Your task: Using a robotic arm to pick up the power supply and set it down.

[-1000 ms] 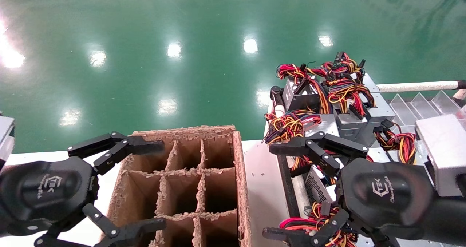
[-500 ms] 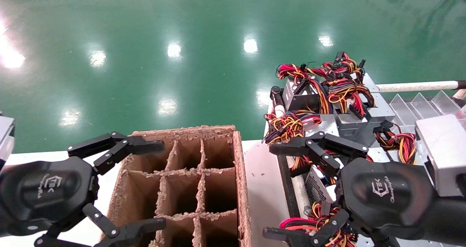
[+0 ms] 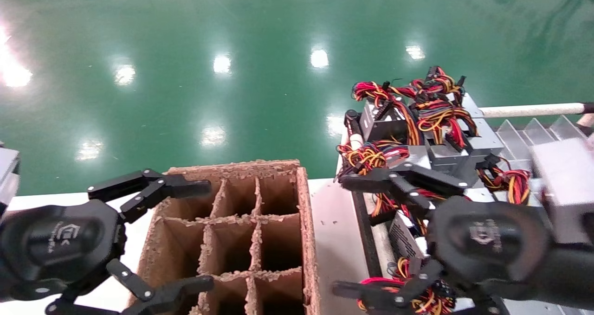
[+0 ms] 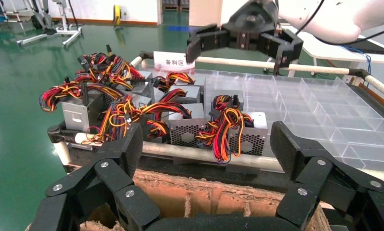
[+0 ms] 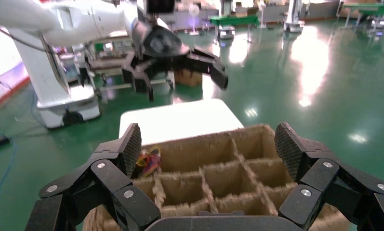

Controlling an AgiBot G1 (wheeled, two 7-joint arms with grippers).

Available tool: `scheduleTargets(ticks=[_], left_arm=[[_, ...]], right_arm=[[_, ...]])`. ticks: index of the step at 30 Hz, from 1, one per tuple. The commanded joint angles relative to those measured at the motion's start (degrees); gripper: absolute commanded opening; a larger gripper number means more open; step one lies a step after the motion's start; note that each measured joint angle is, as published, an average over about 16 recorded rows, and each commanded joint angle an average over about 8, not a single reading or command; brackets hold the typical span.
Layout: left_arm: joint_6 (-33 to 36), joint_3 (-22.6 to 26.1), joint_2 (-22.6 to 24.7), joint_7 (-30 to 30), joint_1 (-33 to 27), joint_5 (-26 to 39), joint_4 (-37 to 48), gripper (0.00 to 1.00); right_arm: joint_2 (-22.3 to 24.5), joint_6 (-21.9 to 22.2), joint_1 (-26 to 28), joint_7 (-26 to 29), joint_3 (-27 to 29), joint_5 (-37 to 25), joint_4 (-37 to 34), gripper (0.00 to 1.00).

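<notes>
I will grab the power supply by its wire bundle [image 3: 515, 184] with my right gripper next. Then I can pick it up and set it down.
Several grey metal power supplies with red, yellow and black wire bundles lie in a tray on the right, one [image 3: 385, 120] at the far end and another [image 4: 250, 132] by the near rail. My right gripper [image 3: 341, 236] hovers open over the tray's near end, holding nothing; its own view looks across the cardboard box [image 5: 204, 159]. My left gripper [image 3: 206, 234] hangs open at the box's left side, nothing between its fingers [image 4: 132, 144]. Each wrist view shows the other glossy white robotic arm [image 4: 324, 19] [image 5: 59, 21].
The brown cardboard box [image 3: 306, 222] has several divider cells; coloured wires [image 5: 149, 159] show in one cell. Clear plastic divided trays [image 4: 300, 106] lie beyond the power supplies. A white rail [image 3: 529, 110] edges the tray. Green floor lies beyond the white table [image 3: 332, 241].
My right gripper has shifted slightly left over the tray and looks blurred with motion. The left gripper has barely moved.
</notes>
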Motion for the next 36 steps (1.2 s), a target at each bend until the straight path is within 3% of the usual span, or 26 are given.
scheduleTargets(ticks=[1, 15, 26, 36], left_arm=[[0.00, 0.00, 0.00, 0.00, 0.00, 0.00, 0.00, 0.00], [0.00, 0.00, 0.00, 0.00, 0.00, 0.00, 0.00, 0.00], [0.00, 0.00, 0.00, 0.00, 0.00, 0.00, 0.00, 0.00], [0.00, 0.00, 0.00, 0.00, 0.00, 0.00, 0.00, 0.00]], right_arm=[[-0.65, 0.47, -0.17, 0.28, -0.38, -0.19, 0.18, 1.00], [-11.48, -1.20, 2.17, 0.44, -8.61, -7.99, -3.64, 1.00], [-21.06, -4.58, 4.27, -5.00, -14.45, -12.57, -11.22, 1.00], [-27.95, -4.68, 7.58, -11.66, -19.17, -16.78, -19.43, 1.00]])
